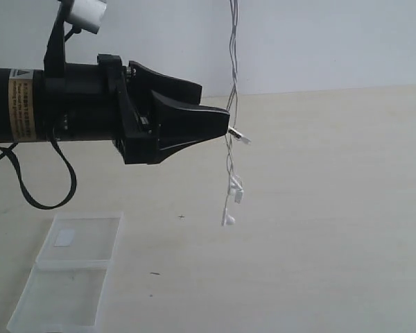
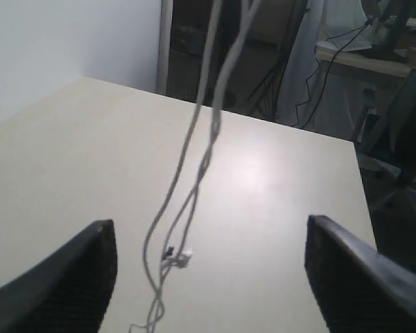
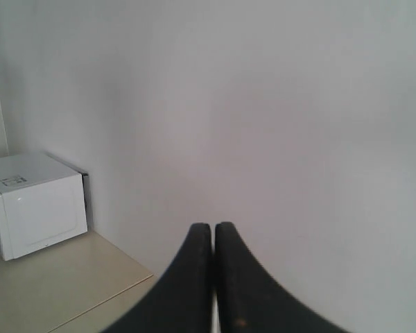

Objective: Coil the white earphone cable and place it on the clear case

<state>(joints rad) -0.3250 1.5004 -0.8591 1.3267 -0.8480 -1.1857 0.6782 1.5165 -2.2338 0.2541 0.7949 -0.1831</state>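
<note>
I need to coil the white earphone cable for the clear case [image 1: 73, 270], so my left gripper should next grab the cable by its doubled parts.
The white earphone cable [image 1: 231, 69] hangs in doubled strands from above the exterior view's top edge. Its plug [image 1: 240, 136] and two earbuds [image 1: 229, 218] dangle above the table. My left gripper [image 1: 215, 104] reaches in level from the left, its tips right by the hanging strands. In the left wrist view this gripper [image 2: 209, 229] is open wide, and the cable [image 2: 201, 159] hangs just ahead of the gap. My right gripper [image 3: 213, 225] is shut, with a thin white sliver [image 3: 213, 320] between its fingers; it faces a wall. The clear case [image 1: 73, 270] lies open at the near left, with its white label [image 1: 64, 238].
A pale wooden table [image 1: 333, 208] fills the exterior view, backed by a white wall. A thick black cable [image 1: 48, 187] loops below the left arm. A white box-shaped appliance [image 3: 35, 201] sits on a surface in the right wrist view. Cluttered furniture stands beyond the table's edge [image 2: 360, 173].
</note>
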